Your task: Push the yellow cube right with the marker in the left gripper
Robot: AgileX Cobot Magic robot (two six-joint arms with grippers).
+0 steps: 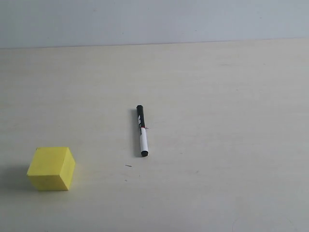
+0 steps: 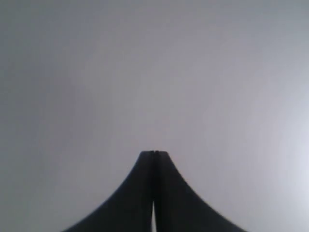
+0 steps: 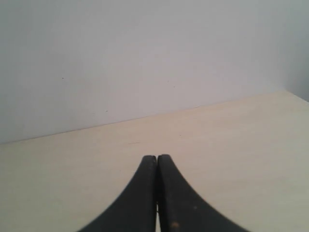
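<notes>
My left gripper grabs the marker by its white body (image 1: 143, 139) next, to push the yellow cube (image 1: 51, 168).
The marker (image 1: 142, 130) lies loose on the pale table near the middle of the exterior view, black cap away from the camera and white barrel nearer. The yellow cube (image 1: 51, 168) sits at the near left, well apart from the marker. Neither arm appears in the exterior view. In the left wrist view my left gripper (image 2: 154, 152) is shut with nothing between its fingertips, facing a blank grey wall. My right gripper (image 3: 157, 157) is also shut and empty, above bare tabletop with the wall behind.
The table (image 1: 227, 145) is a light wooden surface that ends at a grey wall (image 1: 154, 19) at the back. A tiny dark speck (image 1: 128, 166) lies near the marker's white end.
</notes>
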